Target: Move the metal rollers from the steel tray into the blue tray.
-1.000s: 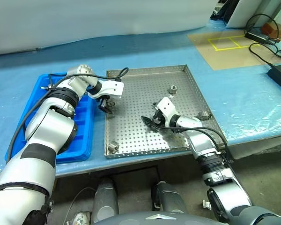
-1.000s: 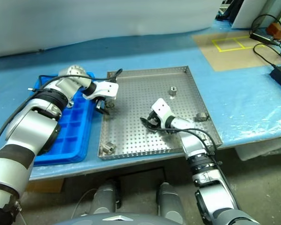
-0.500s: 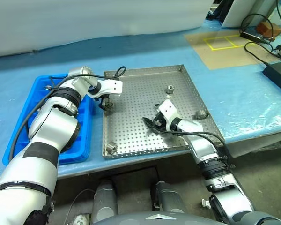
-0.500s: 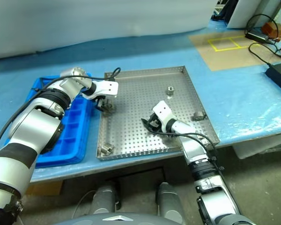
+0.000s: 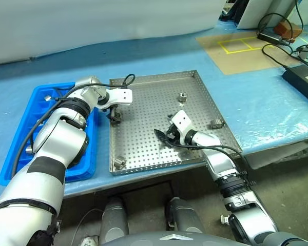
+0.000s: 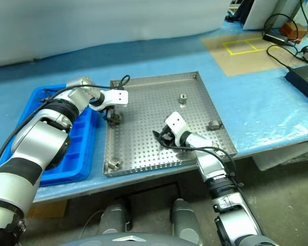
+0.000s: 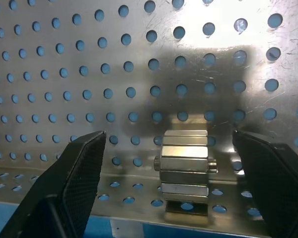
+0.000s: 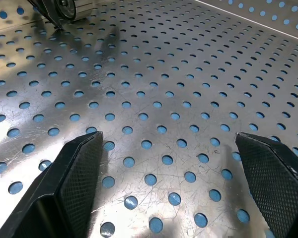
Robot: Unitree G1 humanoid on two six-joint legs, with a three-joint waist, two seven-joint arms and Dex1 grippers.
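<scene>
The roller sits between my left gripper's fingers, which stand low on either side of it in the left wrist view, so my left gripper should close now.
The steel tray lies mid-table with the blue tray along its left side. Metal rollers lie apart on the steel tray: one at the back, one by the right rim, one in the front left corner. Another roller lies by the left rim, between the wide-apart fingers of my open left gripper, which points down over it without touching. My right gripper hovers open and low over bare perforated metal near the tray's middle, holding nothing.
A brown board with yellow tape lies at the back right. Beside it are a black power brick and cables. The table's front edge runs just in front of both trays. A small silvery piece lies in the blue tray.
The whole view has shifted with the camera. My left gripper has tipped further down and rolled over the roller by the left rim. The right gripper has kept still.
</scene>
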